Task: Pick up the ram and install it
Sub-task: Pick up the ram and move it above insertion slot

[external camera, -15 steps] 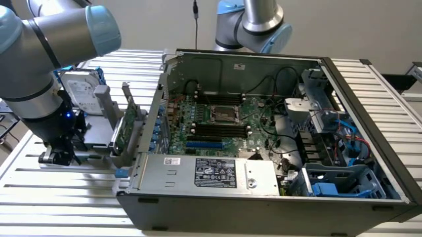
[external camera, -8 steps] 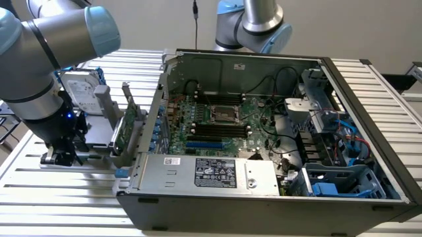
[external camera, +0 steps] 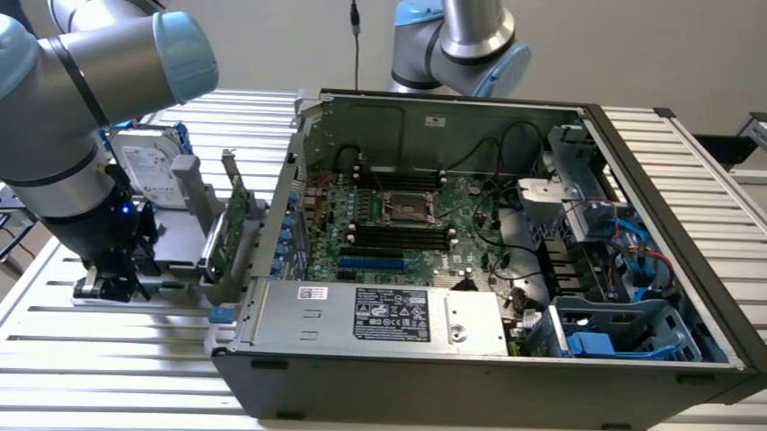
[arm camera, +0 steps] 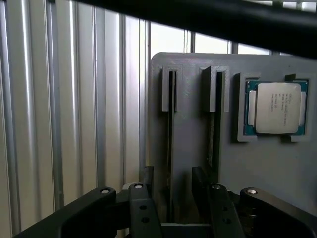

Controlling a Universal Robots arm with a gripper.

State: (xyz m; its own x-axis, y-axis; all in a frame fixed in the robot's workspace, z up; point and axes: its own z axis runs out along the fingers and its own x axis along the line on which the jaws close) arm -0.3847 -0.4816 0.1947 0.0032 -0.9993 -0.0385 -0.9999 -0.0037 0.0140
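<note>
My gripper grabs the ram by the middle of its exposed long edge (arm camera: 170,181) next, to install it in the motherboard's black ram slots.
Two ram sticks stand on edge in the slots of a grey holder (arm camera: 188,134), showing as thin dark strips: one ram stick (arm camera: 171,148) and a second (arm camera: 214,129) beside it. My gripper (arm camera: 181,210) hangs just above the holder's near end, open, with its black fingers (arm camera: 143,208) on either side of the first stick and not clamped on it. In the exterior view the gripper (external camera: 114,285) sits low at that view's left, outside the open computer case (external camera: 480,359). The motherboard's black ram slots (external camera: 396,238) lie empty inside the case.
A processor chip (arm camera: 277,108) rests in a pocket of the holder next to the sticks. A silver hard drive (external camera: 150,171) and a green expansion card (external camera: 233,224) stand between my arm and the case wall. My own arm's base and shoulder rise behind the case. The slatted metal table (external camera: 120,359) surrounds everything.
</note>
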